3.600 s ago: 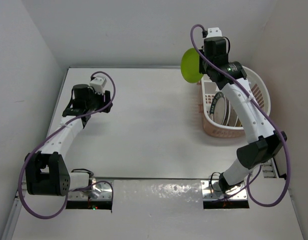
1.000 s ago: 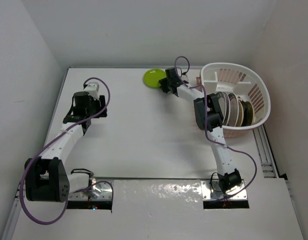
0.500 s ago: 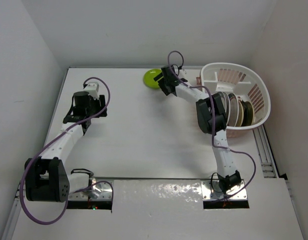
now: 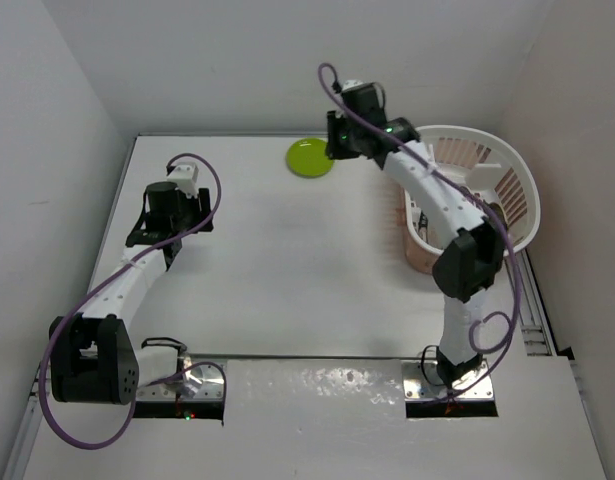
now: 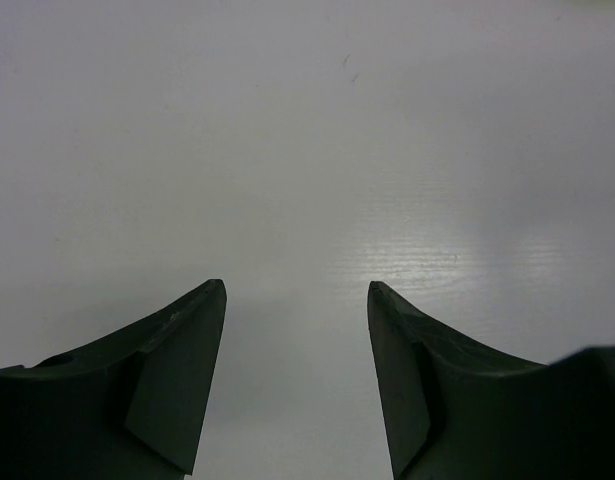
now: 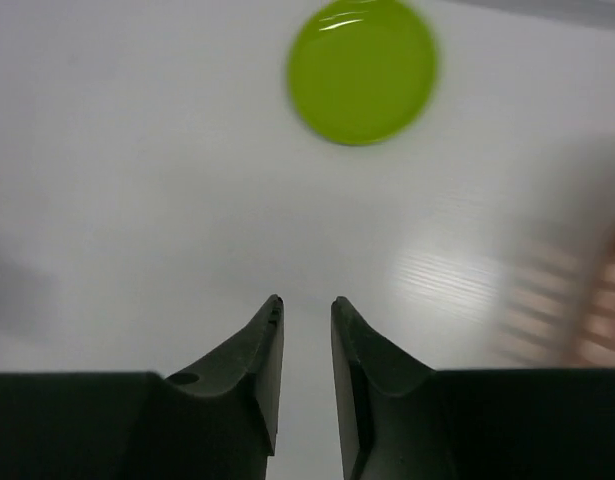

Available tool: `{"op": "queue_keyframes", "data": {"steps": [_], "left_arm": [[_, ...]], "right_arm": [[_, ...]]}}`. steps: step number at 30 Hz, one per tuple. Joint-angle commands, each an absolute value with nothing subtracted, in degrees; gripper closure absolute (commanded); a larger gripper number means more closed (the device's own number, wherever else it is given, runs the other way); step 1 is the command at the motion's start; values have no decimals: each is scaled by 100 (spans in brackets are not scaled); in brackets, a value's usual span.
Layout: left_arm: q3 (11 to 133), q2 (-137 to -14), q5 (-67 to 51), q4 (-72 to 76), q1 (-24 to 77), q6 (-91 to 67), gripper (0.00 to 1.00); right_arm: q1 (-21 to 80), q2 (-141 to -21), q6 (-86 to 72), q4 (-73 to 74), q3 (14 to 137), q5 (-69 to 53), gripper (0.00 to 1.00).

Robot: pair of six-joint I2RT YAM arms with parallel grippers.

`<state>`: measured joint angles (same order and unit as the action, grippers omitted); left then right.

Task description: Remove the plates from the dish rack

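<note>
My right gripper is to reach for a plate standing in the dish rack and grab the plate's exposed rim. That keeps the plate's side free, so the plate can be unloaded from the rack.
The lime-green plate (image 4: 310,158) lies flat on the table at the far middle, free of any gripper, and it shows at the top of the right wrist view (image 6: 362,70). My right gripper (image 4: 335,145) hovers above and just right of it. Its jaws (image 6: 307,300) stand a narrow gap apart with only bare table between them. The white dish rack (image 4: 457,131) on its salmon-pink base stands at the far right. My right arm crosses over it and hides the plates inside. My left gripper (image 5: 297,285) hangs open over bare table at the left (image 4: 167,228).
White walls close the table in at the left, back and right. The rack's pink side shows as a blur (image 6: 587,320) at the right edge of the right wrist view. A metal rail (image 4: 532,300) runs along the table's right side.
My right gripper let go of the lime-green plate on the table, rose and drew back to the right; its jaws opened wide, then narrowed. The left arm has not moved.
</note>
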<state>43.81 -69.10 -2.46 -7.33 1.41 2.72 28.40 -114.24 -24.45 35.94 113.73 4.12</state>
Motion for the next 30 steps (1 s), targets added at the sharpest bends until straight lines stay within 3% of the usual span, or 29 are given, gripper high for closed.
{"op": "queue_keyframes", "data": {"steps": [1, 6, 9, 15, 17, 22, 30], "left_arm": [[4377, -6776, -264, -256, 167, 413, 43], [4386, -6926, -360, -97, 176, 413, 43], [4394, -6978, -422, -97, 184, 404, 43], [4377, -7022, -483, -105, 193, 440, 43], [4351, -7022, -492, -105, 193, 422, 43], [4333, -7014, -483, -97, 185, 413, 43], [4342, -7014, -457, 35, 193, 439, 43]], "right_arm": [[2278, -10724, -1064, 5717, 11883, 1314, 74], [1275, -9924, -1546, 6319, 10997, 1852, 83], [1187, -9642, -1669, 6389, 10451, 3135, 77], [1151, -9475, -1872, 6609, 10328, 4217, 64], [1151, -9431, -1828, 6557, 10135, 4070, 64], [1160, -9422, -1977, 6513, 9677, 3621, 76], [1160, -9317, -2118, 6214, 9132, 3322, 76]]}}
